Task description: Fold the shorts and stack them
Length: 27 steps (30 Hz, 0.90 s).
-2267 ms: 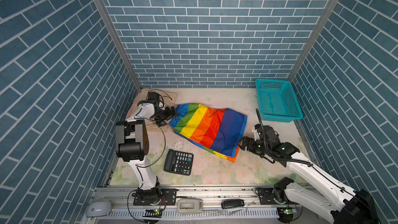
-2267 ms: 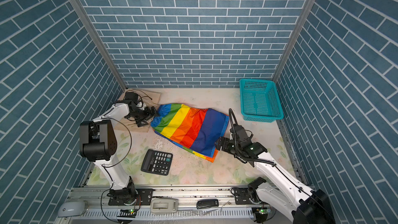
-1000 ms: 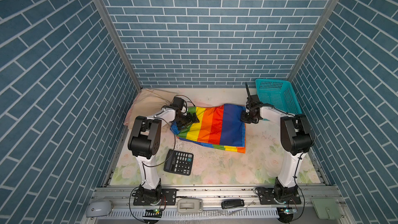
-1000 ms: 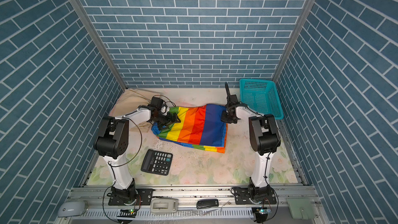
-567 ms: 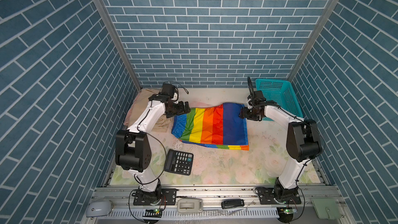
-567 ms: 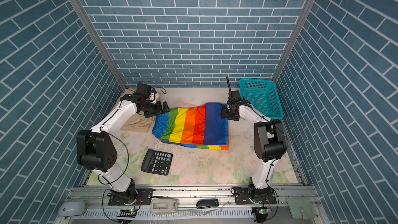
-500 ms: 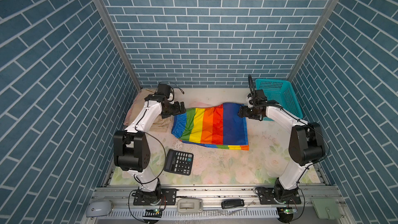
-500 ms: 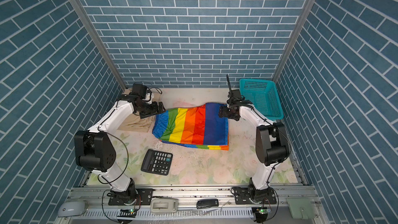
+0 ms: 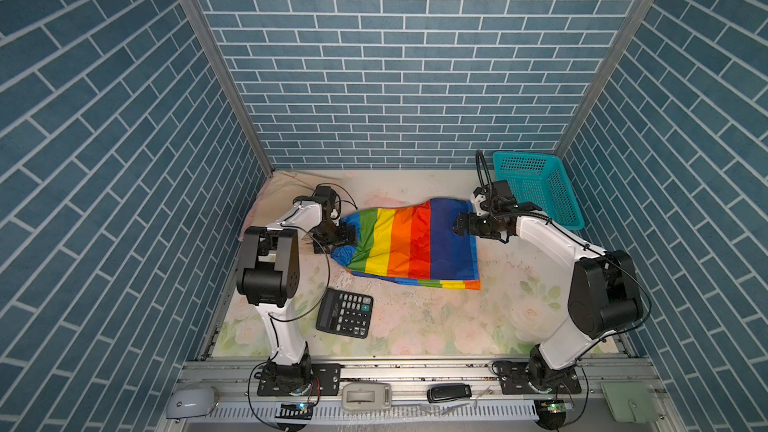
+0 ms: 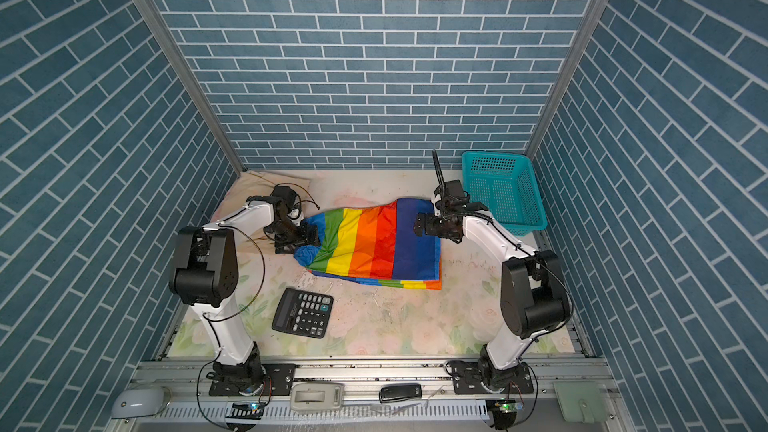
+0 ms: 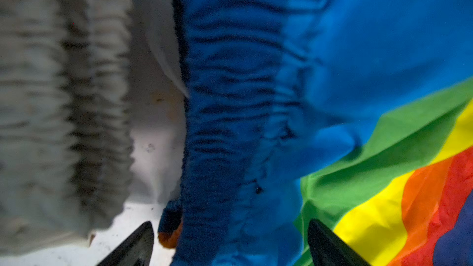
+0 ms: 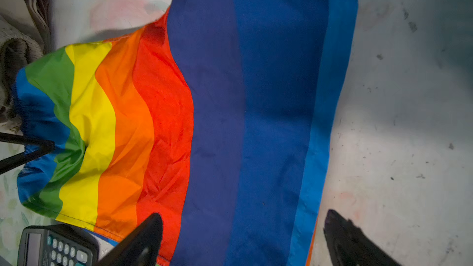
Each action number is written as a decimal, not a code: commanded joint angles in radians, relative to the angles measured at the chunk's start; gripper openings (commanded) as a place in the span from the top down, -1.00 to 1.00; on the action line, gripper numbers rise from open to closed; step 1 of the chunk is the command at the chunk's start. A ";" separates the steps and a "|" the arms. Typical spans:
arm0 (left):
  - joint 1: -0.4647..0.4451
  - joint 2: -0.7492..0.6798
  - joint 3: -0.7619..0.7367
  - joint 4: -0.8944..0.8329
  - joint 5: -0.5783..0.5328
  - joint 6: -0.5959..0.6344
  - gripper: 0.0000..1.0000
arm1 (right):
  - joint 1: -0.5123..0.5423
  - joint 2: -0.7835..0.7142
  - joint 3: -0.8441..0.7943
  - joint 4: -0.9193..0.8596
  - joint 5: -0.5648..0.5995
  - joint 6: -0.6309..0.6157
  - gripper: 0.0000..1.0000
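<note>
My left gripper now lowers before closing on the blue waistband, as its straddling fingers show whole above the cloth in the left wrist view.
The rainbow-striped shorts [image 9: 411, 238] [image 10: 374, 245] lie spread flat mid-table, blue waistband to the left. My left gripper [image 9: 343, 238] [image 11: 231, 239] is open and low, its fingertips [image 11: 143, 239] straddling the gathered blue waistband [image 11: 230, 124] without pinching it. My right gripper [image 9: 457, 228] [image 12: 243, 222] is open just above the dark blue stripes [image 12: 256, 98] at the shorts' right side, holding nothing. The beige shorts' ribbed waist [image 11: 51, 98] lies just beyond the waistband. A salmon-pink cloth [image 9: 268, 197] sits in the back left corner, partly hidden by the left arm.
A teal mesh basket [image 9: 536, 189] [image 10: 503, 189] stands at the back right, close behind the right arm. A black calculator [image 9: 345, 312] [image 10: 303, 312] lies in front of the shorts' left end. Small devices rest on the front rail.
The right gripper let go of the shorts' right edge and opened over the blue stripes. The left arm swung from the back left down to the waistband. The shorts now lie flat.
</note>
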 commanded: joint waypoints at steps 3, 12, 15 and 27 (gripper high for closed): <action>-0.020 0.060 0.013 0.006 -0.011 -0.007 -0.88 | 0.002 -0.052 -0.032 0.049 -0.053 0.034 -0.97; -0.039 0.072 0.013 0.015 -0.022 -0.004 0.10 | 0.010 -0.042 -0.025 0.063 -0.072 0.046 -0.97; -0.060 0.070 0.018 0.014 -0.013 -0.003 0.41 | 0.052 0.000 0.007 0.092 -0.111 0.061 -0.97; -0.101 -0.005 0.101 -0.060 -0.048 0.017 1.00 | 0.229 0.266 0.154 0.377 -0.247 0.325 -0.97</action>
